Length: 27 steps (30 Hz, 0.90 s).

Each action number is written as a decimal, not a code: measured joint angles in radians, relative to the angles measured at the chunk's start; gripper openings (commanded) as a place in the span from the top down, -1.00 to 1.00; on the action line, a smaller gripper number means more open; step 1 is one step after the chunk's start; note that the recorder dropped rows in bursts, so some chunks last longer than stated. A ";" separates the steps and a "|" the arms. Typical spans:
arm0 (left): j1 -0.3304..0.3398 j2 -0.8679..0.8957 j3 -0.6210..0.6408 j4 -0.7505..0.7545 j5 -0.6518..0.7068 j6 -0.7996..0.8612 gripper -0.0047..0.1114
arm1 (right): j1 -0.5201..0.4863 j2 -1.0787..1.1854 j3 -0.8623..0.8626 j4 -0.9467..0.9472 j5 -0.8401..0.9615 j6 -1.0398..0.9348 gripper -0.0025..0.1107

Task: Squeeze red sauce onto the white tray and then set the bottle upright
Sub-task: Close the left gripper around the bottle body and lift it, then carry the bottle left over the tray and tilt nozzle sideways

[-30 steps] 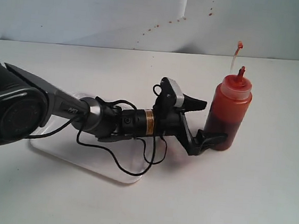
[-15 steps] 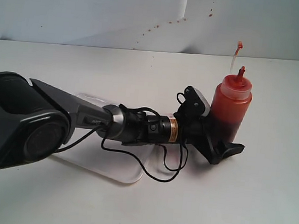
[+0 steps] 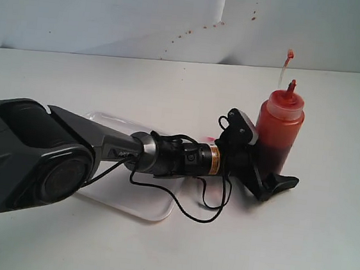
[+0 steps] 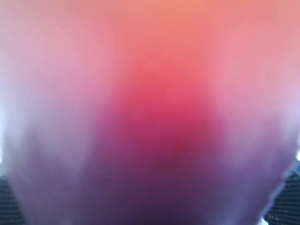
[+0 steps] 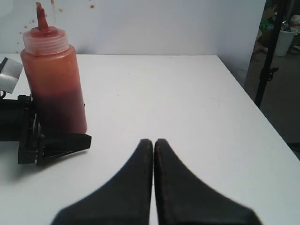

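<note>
The left gripper's fingers reach around the bottle's base, which fills the left wrist view, so the left gripper should close on the bottle's base (image 4: pixel 154 187) now.
The bottle (image 3: pixel 277 133) stands upright on the white table, full of red-orange sauce, with its tethered tip cap sticking up. My left gripper (image 3: pixel 278 173) is open, its jaws straddling the bottle's base; one finger (image 3: pixel 281 182) shows in front, the other is hidden behind. The left wrist view is a red blur of the bottle (image 4: pixel 159 93) pressed close. The white tray (image 3: pixel 128 197) lies under the left arm, mostly covered; there is red sauce on the table beside it. My right gripper (image 5: pixel 153 141) is shut and empty, well above the table to the right of the bottle (image 5: pixel 54 84).
Red splatter dots the white back wall (image 3: pixel 204 26). A loose black cable (image 3: pixel 204 210) hangs from the left wrist onto the table. The table's right edge (image 5: pixel 262 117) has a black stand (image 5: pixel 274 61) beyond it.
The left arm has reached further right and its wrist has turned, bringing the open jaws from beside the bottle to around its base. The bottle has not moved.
</note>
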 measured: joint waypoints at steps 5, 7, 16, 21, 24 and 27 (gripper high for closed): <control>0.000 0.000 -0.004 0.000 0.017 0.000 0.40 | 0.000 0.000 0.000 0.000 0.000 0.000 0.94; 0.000 0.000 -0.004 -0.003 0.019 -0.001 0.74 | 0.000 0.000 0.000 0.000 0.000 0.000 0.94; 0.000 -0.023 -0.004 0.083 0.031 -0.005 0.91 | 0.000 0.000 0.000 0.000 0.000 0.000 0.94; 0.000 -0.103 0.000 0.315 0.056 -0.086 0.92 | 0.000 0.000 0.000 0.000 0.000 0.000 0.94; 0.002 -0.180 0.000 0.440 0.060 -0.214 0.92 | 0.000 0.000 0.000 0.000 0.000 0.000 0.94; 0.009 -0.269 0.000 0.588 0.051 -0.384 0.92 | 0.000 0.000 0.000 0.000 0.000 0.000 0.94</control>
